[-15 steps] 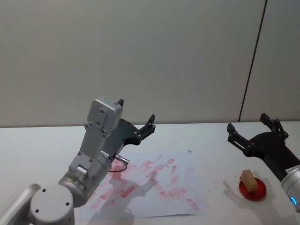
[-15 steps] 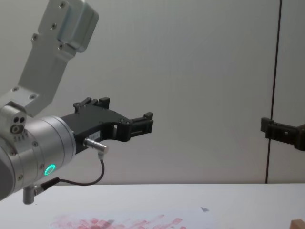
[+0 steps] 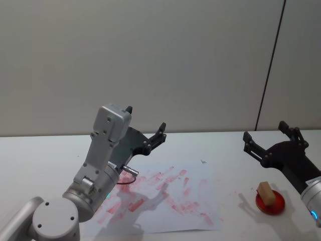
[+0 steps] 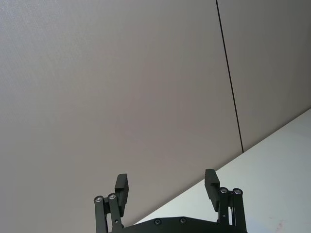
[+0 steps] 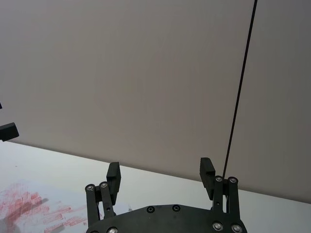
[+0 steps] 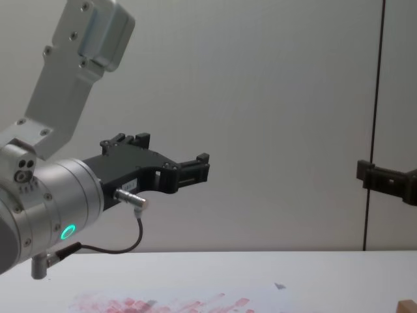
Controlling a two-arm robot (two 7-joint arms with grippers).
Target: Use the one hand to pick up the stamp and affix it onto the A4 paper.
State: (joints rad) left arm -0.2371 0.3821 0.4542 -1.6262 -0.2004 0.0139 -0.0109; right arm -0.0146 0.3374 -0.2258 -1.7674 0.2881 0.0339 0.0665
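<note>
Next, the right gripper grabs the stamp by its upper part, above the inked base.
The stamp, a small light-brown wooden block, stands on a round red ink pad at the right of the table; its top edge peeks in at the chest view's lower right corner. My right gripper hangs open above and a little behind the stamp, and its wrist view shows the right gripper with nothing between the fingers. The A4 paper, white with red-pink marks, lies in the middle of the table. My left gripper is open in the air over the paper's far left corner.
A white tabletop runs to a plain grey wall with a dark vertical seam. The bulky silver left arm with a green light and a looped cable stands over the paper's left part.
</note>
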